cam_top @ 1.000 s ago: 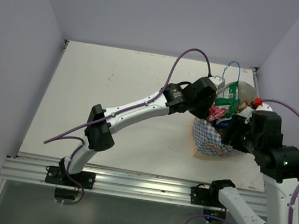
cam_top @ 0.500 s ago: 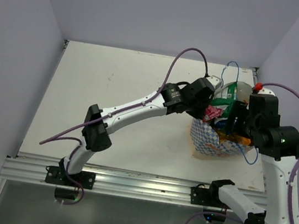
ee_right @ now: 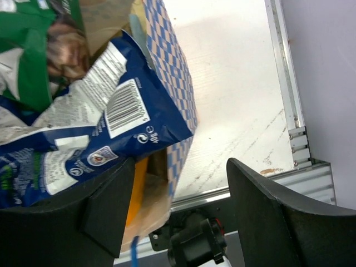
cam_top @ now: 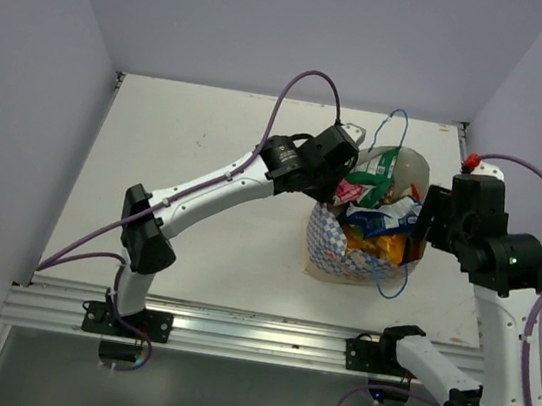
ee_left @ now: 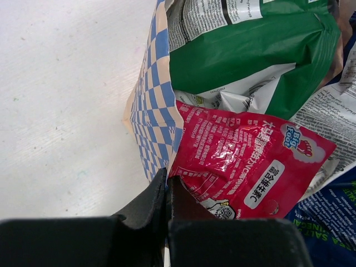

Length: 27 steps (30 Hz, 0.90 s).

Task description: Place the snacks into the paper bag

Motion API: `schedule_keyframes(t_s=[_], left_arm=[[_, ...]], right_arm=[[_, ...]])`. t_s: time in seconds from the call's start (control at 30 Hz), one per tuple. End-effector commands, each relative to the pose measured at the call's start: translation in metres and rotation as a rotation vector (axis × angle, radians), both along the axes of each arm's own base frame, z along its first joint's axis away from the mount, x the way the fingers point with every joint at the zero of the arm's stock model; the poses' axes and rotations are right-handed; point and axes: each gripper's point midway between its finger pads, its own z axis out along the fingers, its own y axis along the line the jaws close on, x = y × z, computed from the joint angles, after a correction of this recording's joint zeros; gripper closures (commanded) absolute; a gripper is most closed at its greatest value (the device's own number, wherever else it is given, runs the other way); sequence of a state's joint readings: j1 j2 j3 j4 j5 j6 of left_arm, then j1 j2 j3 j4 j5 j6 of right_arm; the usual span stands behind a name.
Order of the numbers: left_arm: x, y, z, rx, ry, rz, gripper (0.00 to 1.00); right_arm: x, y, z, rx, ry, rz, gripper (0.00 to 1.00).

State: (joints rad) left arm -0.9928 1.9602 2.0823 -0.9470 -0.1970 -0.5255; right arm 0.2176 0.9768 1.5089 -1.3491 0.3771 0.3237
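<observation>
My right gripper moves down, before it closes on the paper bag: the bag's right side lies between my fingers, which stop above the bag's rim.
The paper bag (cam_top: 329,253), white with blue checks, stands right of the table's middle, stuffed with snacks: a green-white bag (cam_top: 383,164), a red packet (cam_top: 357,191), a blue-white packet (cam_top: 387,220) and an orange packet (cam_top: 378,246). My left gripper (cam_top: 348,170) is shut on the bag's left rim; in the left wrist view its jaws (ee_left: 167,186) pinch the checkered wall (ee_left: 151,111) beside the red packet (ee_left: 245,161). My right gripper (cam_top: 418,230) is open at the bag's right side (ee_right: 173,83), with the bag's right rim between its fingers and the blue-white packet (ee_right: 94,128) close by.
The bag's blue cord handles (cam_top: 393,281) hang loose at its front and back. Side walls close the table on the left and right. A metal rail (cam_top: 233,331) runs along the near edge.
My left gripper has pulled the bag to the left and a little nearer. The right gripper has stayed near the right side, its fingers now open around the bag's corner.
</observation>
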Motion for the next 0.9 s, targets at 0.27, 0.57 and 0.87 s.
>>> schedule_keyframes(t_s=[0.27,0.57,0.87], left_arm=[[0.003,0.020,0.047,-0.061,-0.085,0.015,1.00],[0.005,0.034,0.054,-0.041,-0.092,0.028,1.00],[0.014,0.062,0.108,-0.097,-0.144,0.079,1.00]], right_arm=[[-0.011,0.007,-0.043,0.026,0.080,0.030,0.35],[0.003,0.019,-0.039,0.057,0.059,0.080,1.00],[0.018,0.032,0.058,0.094,-0.088,0.172,1.00]])
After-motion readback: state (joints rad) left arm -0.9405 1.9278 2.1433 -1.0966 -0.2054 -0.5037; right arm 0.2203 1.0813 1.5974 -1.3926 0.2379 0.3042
